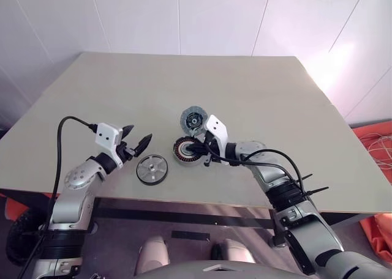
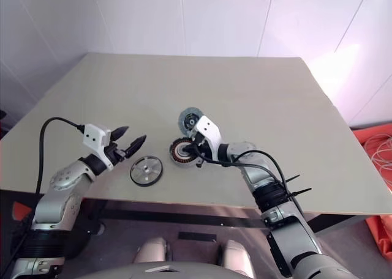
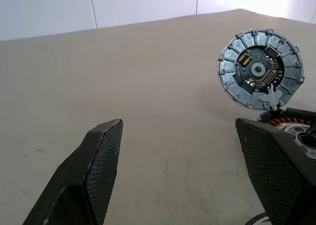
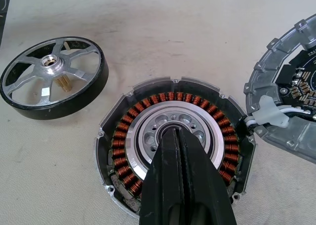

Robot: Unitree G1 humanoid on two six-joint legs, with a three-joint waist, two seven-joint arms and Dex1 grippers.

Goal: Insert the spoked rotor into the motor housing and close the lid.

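I should next use my left gripper to pick up the spoked rotor by its rim (image 1: 152,182), so that I can fit it into the motor housing (image 1: 182,154).
The spoked rotor (image 1: 151,169) lies flat near the table's front edge, silver spokes inside a black rim, also seen as the spoked rotor (image 4: 53,77). Just right of it sits the motor housing (image 4: 173,136) with its ring of copper windings. My right gripper (image 4: 174,136) is shut, its tips resting at the housing's silver centre, with nothing between the fingers. The lid (image 3: 259,69) stands tilted up behind the housing, joined to it by white wires, circuit side showing. My left gripper (image 1: 136,139) hovers open just left of the rotor, holding nothing.
The beige table (image 1: 245,95) stretches far behind the parts. Its front edge (image 1: 184,200) runs close below the rotor and housing. A black cable (image 1: 61,144) loops from my left wrist. Orange material (image 1: 380,150) lies on the floor at the right.
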